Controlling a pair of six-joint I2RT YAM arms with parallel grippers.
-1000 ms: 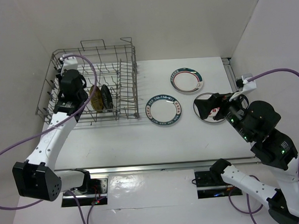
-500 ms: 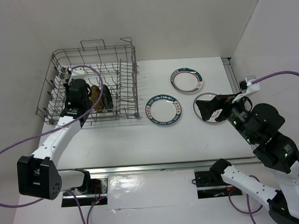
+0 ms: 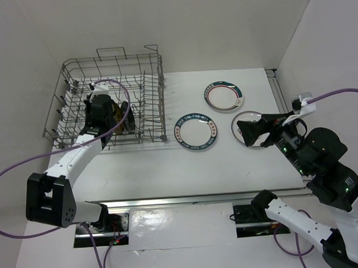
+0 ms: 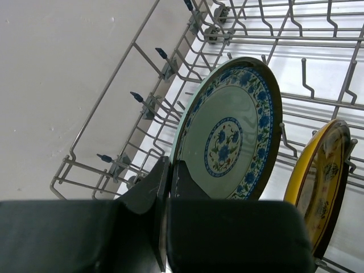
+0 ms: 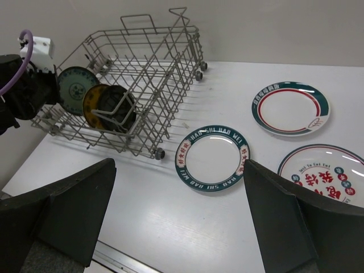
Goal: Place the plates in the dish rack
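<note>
The teal patterned plate [image 4: 227,136] stands upright among the rack's wires, beside but free of the yellow plate. The teal plate would land, so my left gripper opens now.
The grey wire dish rack [image 3: 65,91] stands at the back left. My left gripper [image 3: 99,109] is inside it, shut on the rim of the teal patterned plate [image 4: 227,136], which it holds upright among the tines. Just beside that plate stand the yellow plate [image 4: 318,187] and the black plate [image 5: 116,108]. My right gripper [image 3: 253,131] hangs open and empty above the table, over the red-patterned plate [image 5: 327,173]. The blue-lettered plate [image 3: 197,132] and the green-and-red-rimmed plate [image 3: 224,96] lie flat on the table.
The rack's raised wire side [image 4: 114,79] runs close along the left of my left gripper, with upright tines all around. A rail [image 3: 194,198] borders the table's near edge. White walls close off the back and right.
My left gripper has moved right inside the rack with the teal plate, up to the yellow and black plates. The right arm has shifted slightly right, still open.
</note>
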